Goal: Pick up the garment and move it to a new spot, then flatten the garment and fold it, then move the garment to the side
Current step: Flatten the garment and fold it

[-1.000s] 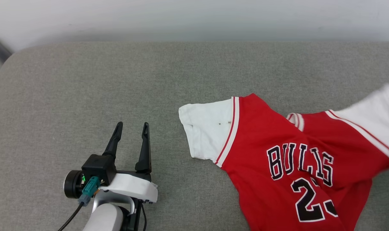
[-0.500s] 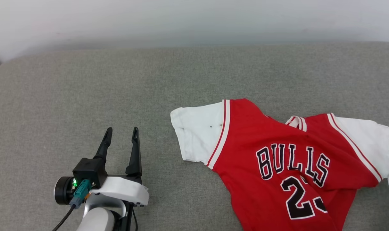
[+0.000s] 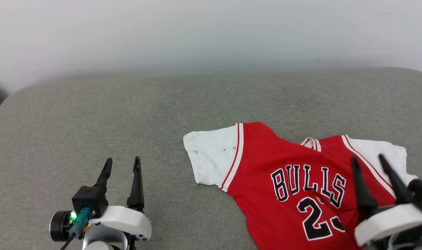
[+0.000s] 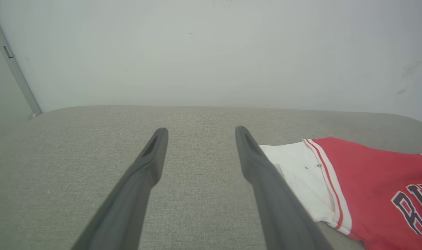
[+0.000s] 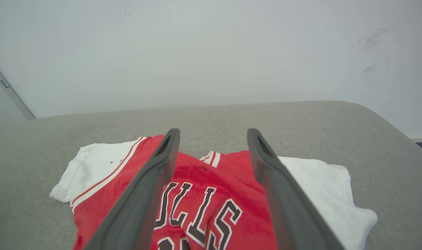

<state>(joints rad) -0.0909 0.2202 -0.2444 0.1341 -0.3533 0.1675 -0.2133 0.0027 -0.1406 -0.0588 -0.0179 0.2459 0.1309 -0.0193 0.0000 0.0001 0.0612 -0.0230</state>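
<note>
My left gripper grabs its white sleeve by the cuff corner (image 3: 188,139) next, to lift the red jersey (image 3: 259,166) and move it to a new spot.
The garment (image 3: 287,163), a red jersey T-shirt with white sleeves and black lettering, lies front up on the grey cushioned surface (image 3: 127,111) at the right. Its lower part runs off the bottom of the head view. My right gripper (image 3: 368,160) is open above the jersey's right shoulder with nothing between its fingers; the right wrist view shows the jersey (image 5: 211,194) beneath them. My left gripper (image 3: 122,162) stands open and empty over bare cushion, left of the white sleeve (image 4: 294,166).
A pale wall (image 3: 211,31) runs behind the cushion's far edge. The cushion's rounded corners show at far left (image 3: 9,97) and far right (image 3: 419,74). A grey frame edge (image 4: 13,66) stands at the left.
The raised right sleeve has dropped flat onto the cushion. My right gripper, open, has come into the head view over the jersey's right side. The camera has tilted, shifting the scene down.
</note>
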